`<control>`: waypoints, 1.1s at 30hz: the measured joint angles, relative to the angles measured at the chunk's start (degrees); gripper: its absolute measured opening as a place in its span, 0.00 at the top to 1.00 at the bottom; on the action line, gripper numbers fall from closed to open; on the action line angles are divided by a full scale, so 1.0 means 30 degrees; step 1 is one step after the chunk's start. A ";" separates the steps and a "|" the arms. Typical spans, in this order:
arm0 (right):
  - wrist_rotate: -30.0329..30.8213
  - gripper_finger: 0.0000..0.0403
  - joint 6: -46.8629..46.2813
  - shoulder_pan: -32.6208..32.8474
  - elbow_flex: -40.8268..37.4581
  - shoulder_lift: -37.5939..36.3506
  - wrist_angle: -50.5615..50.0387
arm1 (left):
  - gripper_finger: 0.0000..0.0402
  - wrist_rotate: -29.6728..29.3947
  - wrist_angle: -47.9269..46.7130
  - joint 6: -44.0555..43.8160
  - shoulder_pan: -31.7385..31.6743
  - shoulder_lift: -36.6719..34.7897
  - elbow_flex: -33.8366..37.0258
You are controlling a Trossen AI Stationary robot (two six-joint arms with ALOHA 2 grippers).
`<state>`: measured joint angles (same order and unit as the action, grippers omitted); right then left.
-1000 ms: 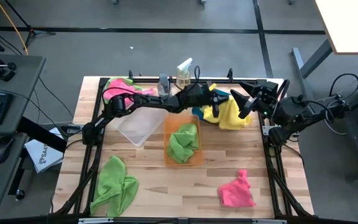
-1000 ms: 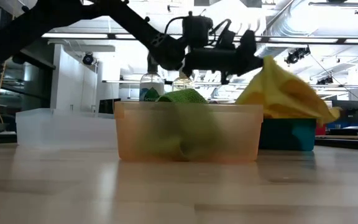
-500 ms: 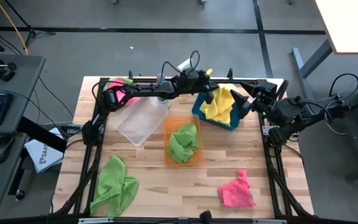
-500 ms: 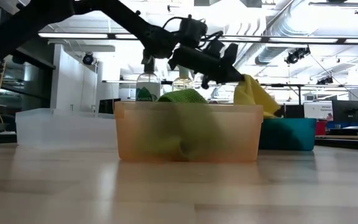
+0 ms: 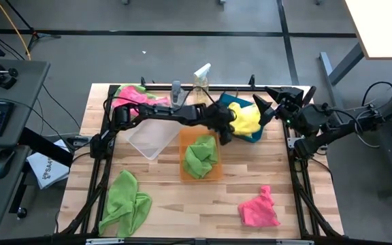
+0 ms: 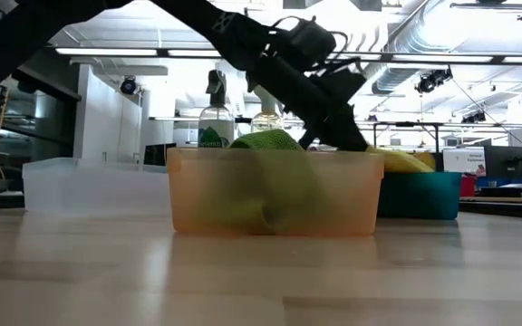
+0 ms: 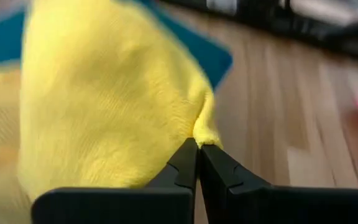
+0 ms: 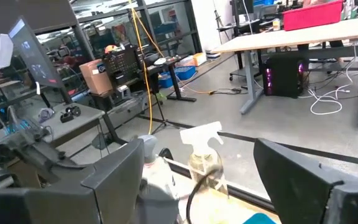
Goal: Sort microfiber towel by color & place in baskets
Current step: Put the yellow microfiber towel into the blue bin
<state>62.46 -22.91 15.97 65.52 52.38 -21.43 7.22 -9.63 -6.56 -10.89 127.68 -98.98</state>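
The yellow towel should go in the blue basket, so my right gripper will grab it by its bunched top fold (image 5: 245,117) next.
My left gripper (image 5: 231,128) reaches across the table to the blue basket (image 5: 224,102) and is shut on a yellow towel (image 5: 246,118) that lies bunched in it. In the low view the towel (image 6: 397,161) sits just above the blue basket's rim (image 6: 420,195). The orange basket (image 5: 216,170) holds a green towel (image 5: 201,154); the clear basket (image 5: 150,139) stands to its left. My right gripper (image 5: 263,111) hovers open beside the blue basket's right side. More towels lie around: green (image 5: 126,203), pink (image 5: 258,209), and pink (image 5: 131,96). My left gripper pinches a small peak of the yellow towel's edge (image 7: 205,127) between its two fingertips (image 7: 185,163). It comes slanting down from the table's left. The rest of the towel (image 7: 104,99) lies slack in the blue basket (image 7: 219,59).
Two spray bottles (image 5: 177,88) (image 5: 201,77) stand at the far edge behind the baskets. Bare wood (image 5: 182,207) lies open between the near green and pink towels. The table's black frame rails run along its sides.
My left gripper, holding the yellow towel, has swung toward the far edge and then come down and toward the near edge, tipping its fingers downward. The towel, first hanging spread high above the blue basket, has sunk into it and bunched up.
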 joint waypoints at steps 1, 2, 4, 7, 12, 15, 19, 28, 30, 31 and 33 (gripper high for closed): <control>0.0000 0.26 0.0000 -0.0007 0.0000 0.0000 -0.0010 | 1.00 -0.0021 -0.0656 -0.0202 0.0080 0.0000 0.0000; 0.0000 0.26 0.0004 -0.0044 0.0000 0.0000 -0.0031 | 1.00 -0.0037 -0.1270 -0.0351 0.0086 0.0000 0.0000; 0.0000 0.26 -0.0011 -0.0109 0.0000 0.0000 -0.0066 | 1.00 -0.0079 -0.2376 -0.0702 0.0059 -0.0007 0.0000; 0.0000 0.26 0.0003 -0.0109 0.0000 0.0000 -0.0080 | 1.00 -0.0305 -0.3124 -0.0741 -0.0155 -0.0128 0.0000; 0.0000 0.26 0.0004 -0.0109 0.0000 0.0000 -0.0131 | 1.00 -0.1715 -0.1849 -0.0946 -0.0987 -0.0189 0.0000; 0.0000 0.26 0.0004 -0.0199 0.0000 0.0000 -0.0138 | 1.00 -0.1867 -0.0289 -0.1288 -0.1597 -0.0189 0.0000; 0.0000 0.26 -0.0054 -0.0404 0.0000 0.0000 -0.0153 | 1.00 -0.1819 0.1081 -0.0709 -0.2000 -0.0098 0.0000; -0.0044 0.26 -0.0244 -0.0732 0.0000 0.0002 -0.0201 | 0.96 -0.0868 0.1242 -0.0779 -0.1890 0.0335 0.0000; -0.0087 0.26 -0.0657 -0.0824 0.0000 0.0007 -0.0313 | 0.90 -0.0879 0.1355 -0.0773 -0.1831 0.0328 0.0000; -0.0110 0.26 -0.0979 -0.0918 0.0000 0.0007 -0.0552 | 0.86 -0.0757 0.1292 -0.0773 -0.1831 0.0283 0.0000; -0.0154 0.26 -0.1883 -0.1131 0.0000 0.0007 -0.1348 | 0.79 -0.0516 0.0866 -0.0783 -0.1866 0.0061 0.0007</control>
<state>61.99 -28.56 12.57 65.52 52.40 -25.48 5.67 -7.03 -8.91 -16.49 127.86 -98.96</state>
